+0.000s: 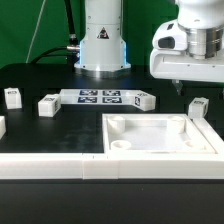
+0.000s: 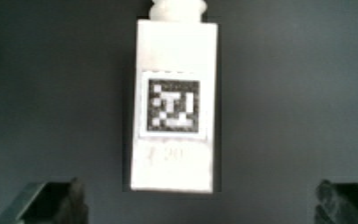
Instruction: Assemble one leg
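I should lower my gripper about 4 cm and move it about 2 cm toward the leg's knobbed end before I close on it, because my fingers are short of it and would miss if closed now.
In the wrist view a white leg (image 2: 176, 100) lies on the dark table with its black-and-white tag facing up and a round peg at one end. My gripper (image 2: 197, 205) is open above the table, its two fingertips (image 2: 51, 205) set wide apart, just short of the leg's plain end. In the exterior view the gripper (image 1: 180, 86) hangs at the right, above and slightly left of this leg (image 1: 199, 107). It holds nothing.
The large white tray (image 1: 205, 137) with corner sockets lies front right, just before the leg. The marker board (image 1: 100, 97) lies mid-table. Other legs lie beside its right end (image 1: 143, 100) and at the left (image 1: 47, 106) (image 1: 12, 97). A white ledge (image 1: 60, 165) runs along the front.
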Tool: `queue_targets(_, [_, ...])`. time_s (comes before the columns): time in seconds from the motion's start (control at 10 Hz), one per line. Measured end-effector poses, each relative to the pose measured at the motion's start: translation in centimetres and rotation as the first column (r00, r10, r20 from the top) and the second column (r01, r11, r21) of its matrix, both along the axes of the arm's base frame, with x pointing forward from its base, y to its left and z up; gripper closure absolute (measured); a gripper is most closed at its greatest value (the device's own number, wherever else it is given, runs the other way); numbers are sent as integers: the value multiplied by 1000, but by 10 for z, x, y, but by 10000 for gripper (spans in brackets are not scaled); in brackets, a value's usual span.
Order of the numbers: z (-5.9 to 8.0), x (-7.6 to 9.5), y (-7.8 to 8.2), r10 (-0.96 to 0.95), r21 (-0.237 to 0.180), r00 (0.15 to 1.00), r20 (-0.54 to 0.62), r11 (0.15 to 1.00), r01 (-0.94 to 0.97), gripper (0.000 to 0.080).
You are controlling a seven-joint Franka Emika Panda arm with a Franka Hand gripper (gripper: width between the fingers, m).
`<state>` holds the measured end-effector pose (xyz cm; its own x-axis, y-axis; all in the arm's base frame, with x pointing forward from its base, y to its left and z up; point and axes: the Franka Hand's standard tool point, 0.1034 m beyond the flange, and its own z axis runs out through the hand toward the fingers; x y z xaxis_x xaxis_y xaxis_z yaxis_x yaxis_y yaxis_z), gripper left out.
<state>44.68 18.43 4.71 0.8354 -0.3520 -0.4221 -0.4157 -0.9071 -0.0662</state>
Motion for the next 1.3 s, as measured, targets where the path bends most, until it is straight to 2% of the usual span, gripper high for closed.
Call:
queue_targets(0.1, [0, 1, -3, -3, 38, 996, -90, 999, 7, 150])
queue_targets(0.4, [-5, 0, -8, 18, 107, 949, -314, 994, 17, 150])
queue_targets(0.5, [-7, -6, -11, 14, 137, 914, -406, 990, 46, 150])
queue_targets(0.7, [-18, -9, -14, 32, 185, 847, -531, 980, 79, 150])
queue_targets(0.8, [-24, -10, -12, 30, 185, 846, -532, 979, 81, 150])
queue_targets(1.1, [-31, -22, 0, 32, 174, 858, -513, 982, 68, 150])
queue_targets(1.3, [-34, -24, 5, 39, 170, 863, -504, 984, 55, 150])
